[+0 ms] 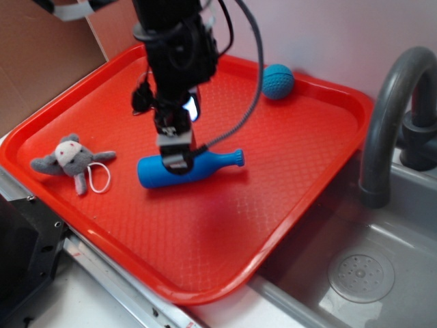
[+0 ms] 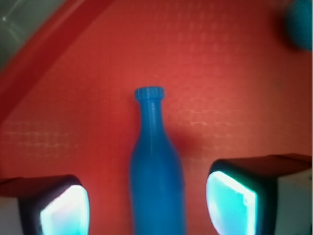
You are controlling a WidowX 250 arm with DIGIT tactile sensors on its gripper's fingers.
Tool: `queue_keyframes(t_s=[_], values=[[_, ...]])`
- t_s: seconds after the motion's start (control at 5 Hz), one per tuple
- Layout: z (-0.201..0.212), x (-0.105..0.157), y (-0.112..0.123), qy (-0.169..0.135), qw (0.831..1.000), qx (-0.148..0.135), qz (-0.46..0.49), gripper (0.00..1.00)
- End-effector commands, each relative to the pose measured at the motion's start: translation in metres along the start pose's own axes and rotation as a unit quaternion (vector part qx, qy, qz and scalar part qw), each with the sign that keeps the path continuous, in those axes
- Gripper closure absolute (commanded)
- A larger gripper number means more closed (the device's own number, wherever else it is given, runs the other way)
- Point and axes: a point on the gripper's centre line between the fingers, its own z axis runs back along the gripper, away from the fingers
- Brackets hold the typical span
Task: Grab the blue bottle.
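My gripper needs to move lower before it closes, because my fingers are above the blue bottle's body (image 2: pixel 157 196) and a wide part of red tray (image 2: pixel 110 200) shows beside it.
The blue bottle (image 1: pixel 194 168) lies on its side in the middle of the red tray (image 1: pixel 287 198), cap pointing right. My gripper (image 1: pixel 179 161) reaches down over the bottle's body, a little left of its middle. In the wrist view the blue bottle (image 2: pixel 155 166) runs up the centre with its ridged cap at the top, and my gripper (image 2: pixel 146 208) straddles it. The fingers (image 2: pixel 230 203) stand wide on both sides, with red tray showing between each pad and the bottle. The gripper is open and holds nothing.
A teal dimpled ball (image 1: pixel 278 81) rests against the tray's far edge, right of its middle. A small grey plush toy (image 1: pixel 72 159) lies at the tray's left. A grey sink (image 1: pixel 369 266) with a dark faucet (image 1: pixel 392 116) sits to the right. Brown cardboard (image 1: pixel 41 55) stands at the back left.
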Motion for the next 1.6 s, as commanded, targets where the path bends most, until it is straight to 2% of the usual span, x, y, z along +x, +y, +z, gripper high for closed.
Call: queue_keyframes(t_s=[0.0, 0.2, 0.4, 0.6, 0.8, 1.0, 1.2, 1.4], values=[[-0.026, -0.011, -0.009, 0.04, 0.999, 0.006, -0.001, 0.0], [-0.037, -0.017, -0.004, 0.056, 0.998, 0.005, 0.019, 0.0], [-0.041, -0.02, 0.0, 0.063, 0.998, 0.008, 0.015, 0.15], [-0.042, -0.016, -0.002, 0.069, 0.998, 0.011, 0.012, 1.0], [-0.018, -0.018, -0.003, 0.067, 0.995, 0.037, 0.064, 1.0], [0.031, -0.033, -0.001, 0.023, 0.98, 0.064, 0.189, 1.0], [0.079, -0.049, -0.01, -0.012, 0.945, 0.094, 0.312, 1.0], [0.119, -0.068, -0.021, -0.034, 0.913, 0.112, 0.391, 1.0]])
